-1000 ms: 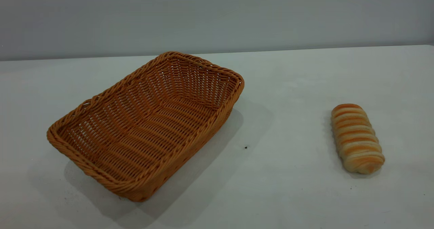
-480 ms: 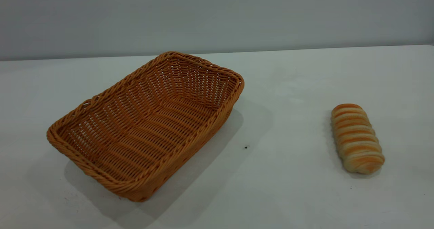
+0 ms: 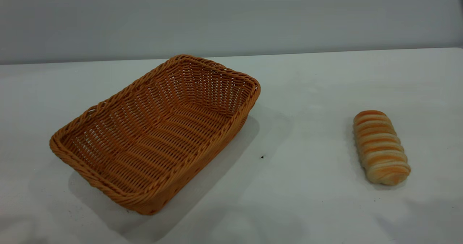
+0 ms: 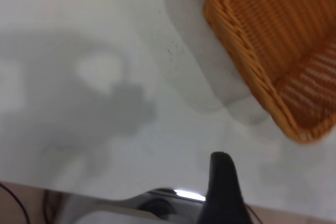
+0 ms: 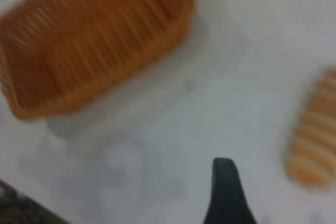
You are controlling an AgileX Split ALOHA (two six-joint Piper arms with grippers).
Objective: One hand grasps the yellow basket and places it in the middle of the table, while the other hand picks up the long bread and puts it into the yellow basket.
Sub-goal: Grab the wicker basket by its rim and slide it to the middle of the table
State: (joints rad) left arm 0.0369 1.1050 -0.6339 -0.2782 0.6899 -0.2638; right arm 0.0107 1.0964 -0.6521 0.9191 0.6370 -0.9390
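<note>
Next, my left gripper grabs the brown basket's (image 3: 155,132) short end by the rim (image 3: 89,175) to place it in the middle of the table.
The brown basket (image 3: 155,132) lies empty on the white table (image 3: 307,92), left of centre, set at an angle. The long bread (image 3: 380,147) lies on the table at the right, apart from the basket. Neither gripper shows in the exterior view. In the left wrist view, my left gripper (image 4: 224,192) hangs above bare table, short of a corner of the basket (image 4: 273,51). In the right wrist view, my right gripper (image 5: 226,195) hangs above bare table, between the basket (image 5: 89,40) and the bread (image 5: 315,135), touching neither.
A small dark speck (image 3: 262,157) marks the table between basket and bread. Soft shadows of the arms lie on the table near its front edge, at the left (image 3: 21,222) and at the right (image 3: 423,218). A grey wall (image 3: 231,16) stands behind the table.
Soft shadows have spread onto the table's front edge at left and right. The basket and the bread have not moved.
</note>
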